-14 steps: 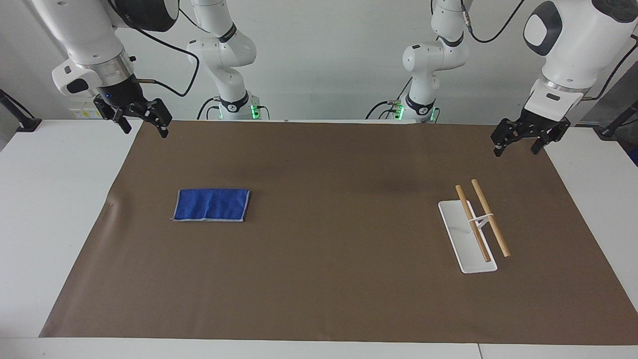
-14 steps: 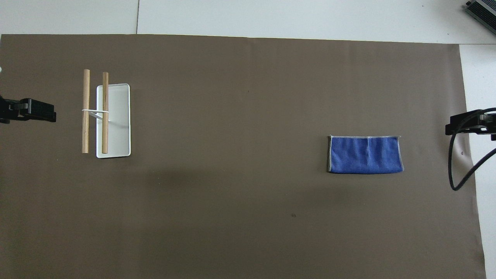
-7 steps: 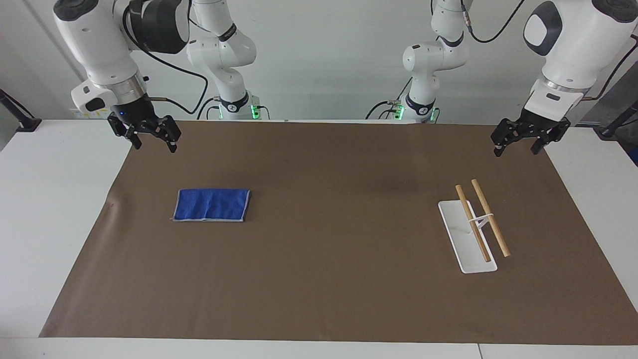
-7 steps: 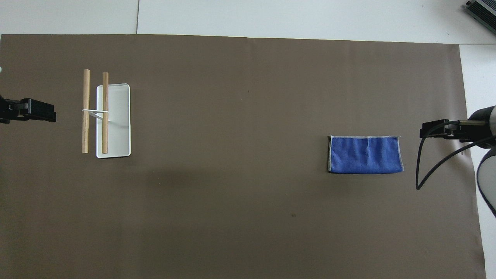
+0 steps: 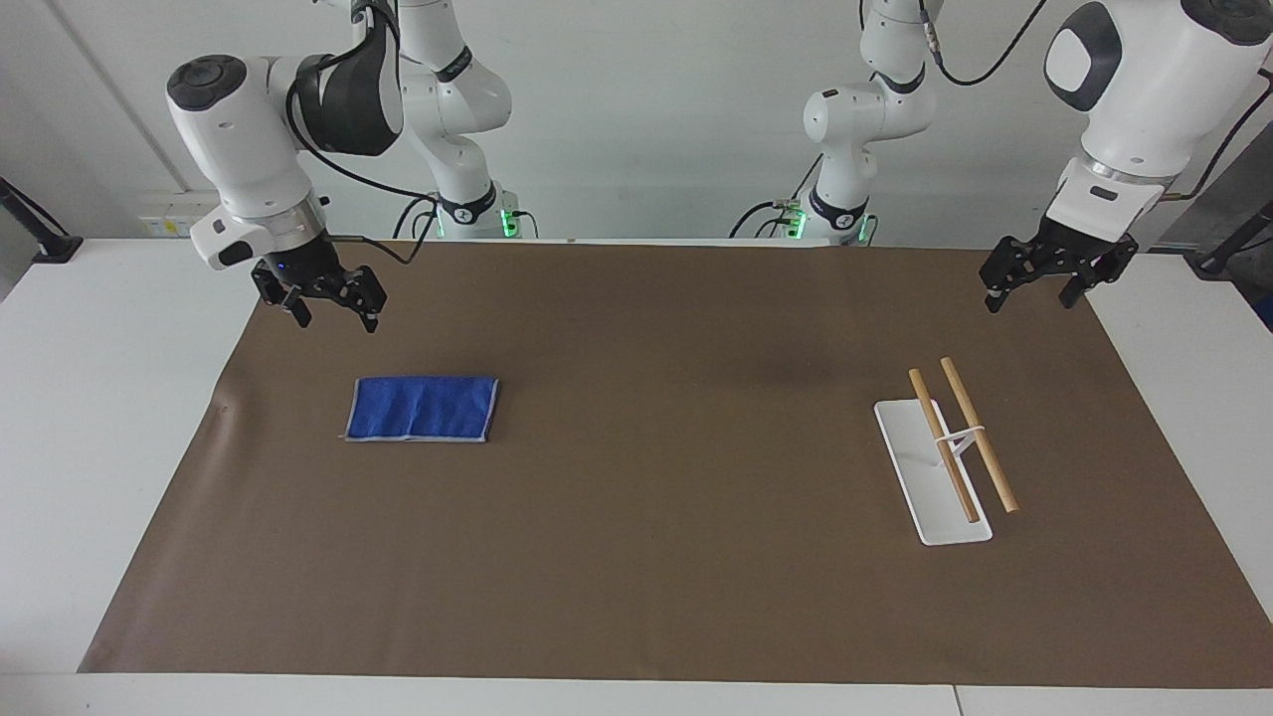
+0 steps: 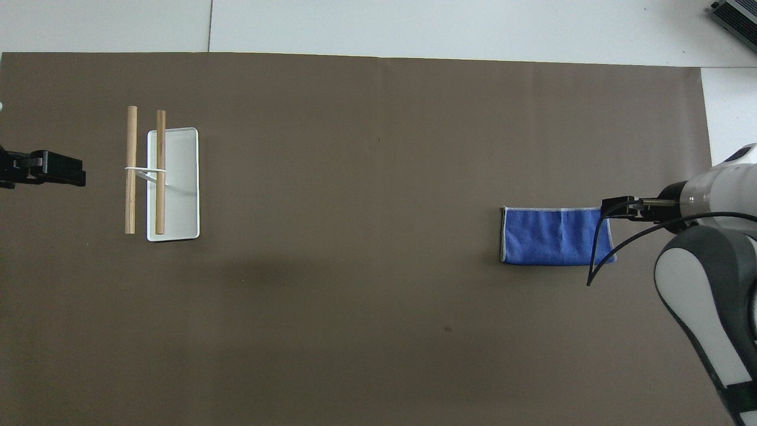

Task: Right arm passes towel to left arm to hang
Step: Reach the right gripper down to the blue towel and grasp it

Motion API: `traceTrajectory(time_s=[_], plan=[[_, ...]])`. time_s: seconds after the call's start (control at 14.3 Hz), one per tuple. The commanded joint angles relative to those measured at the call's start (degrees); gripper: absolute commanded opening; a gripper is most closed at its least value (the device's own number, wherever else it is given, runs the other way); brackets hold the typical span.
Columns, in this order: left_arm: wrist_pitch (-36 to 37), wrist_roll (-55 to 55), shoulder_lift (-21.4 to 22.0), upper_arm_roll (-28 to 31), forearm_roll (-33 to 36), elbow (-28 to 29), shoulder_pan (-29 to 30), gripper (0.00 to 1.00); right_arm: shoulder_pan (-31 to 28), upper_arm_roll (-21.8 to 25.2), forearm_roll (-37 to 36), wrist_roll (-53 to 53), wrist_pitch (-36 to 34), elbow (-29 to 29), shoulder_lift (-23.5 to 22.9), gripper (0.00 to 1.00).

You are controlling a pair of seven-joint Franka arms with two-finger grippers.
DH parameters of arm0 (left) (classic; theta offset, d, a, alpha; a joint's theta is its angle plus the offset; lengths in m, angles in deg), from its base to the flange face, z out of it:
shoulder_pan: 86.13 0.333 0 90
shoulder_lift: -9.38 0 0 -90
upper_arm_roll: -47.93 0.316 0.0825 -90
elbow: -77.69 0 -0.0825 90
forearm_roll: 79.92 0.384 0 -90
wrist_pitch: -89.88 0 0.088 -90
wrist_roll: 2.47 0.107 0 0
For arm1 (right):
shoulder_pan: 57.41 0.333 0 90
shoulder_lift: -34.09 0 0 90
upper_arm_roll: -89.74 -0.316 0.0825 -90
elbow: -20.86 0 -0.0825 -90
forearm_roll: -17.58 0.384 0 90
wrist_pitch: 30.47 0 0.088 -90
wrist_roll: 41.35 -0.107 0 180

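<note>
I will next grab the blue towel by its middle with my right gripper, to pass it to my left gripper for hanging.
The blue towel [image 5: 423, 408] with a pale grey border lies flat on the brown mat [image 5: 656, 477] toward the right arm's end of the table; it also shows in the overhead view [image 6: 550, 235]. My right gripper [image 5: 336, 322] is open and empty. It hangs in the air over the mat by the towel's corner and does not touch it; from overhead its tip [image 6: 618, 207] overlaps that corner. My left gripper [image 5: 1028, 301] is open and empty and waits over the mat's corner at the left arm's end [image 6: 56, 168].
A rack with a white flat base [image 5: 920, 477] and two wooden rods [image 5: 980, 435] on a thin white post stands toward the left arm's end [image 6: 177, 201]. The right arm's black cable [image 6: 597, 254] hangs over the towel's end.
My right arm has swung in from the mat's edge and come lower, toward the towel's corner. The left arm, towel and rack have not moved.
</note>
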Motion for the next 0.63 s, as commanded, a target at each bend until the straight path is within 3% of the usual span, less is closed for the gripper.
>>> traceTrajectory(time_s=[0.0, 0.28, 0.56], plan=[[0.1, 0.5, 0.9, 0.0, -0.7, 0.8, 0.6, 1.0, -0.3, -0.4, 4.1, 3.2, 7.5, -4.0, -3.1, 1.0], [0.1, 0.5, 0.9, 0.0, -0.7, 0.8, 0.6, 1.0, -0.4, -0.4, 6.4, 7.5, 16.1, -7.4, -7.2, 1.0], [0.1, 0.5, 0.9, 0.0, -0.7, 0.8, 0.6, 1.0, -0.3, -0.5, 6.7, 10.5, 16.4, -7.6, -8.8, 1.0]])
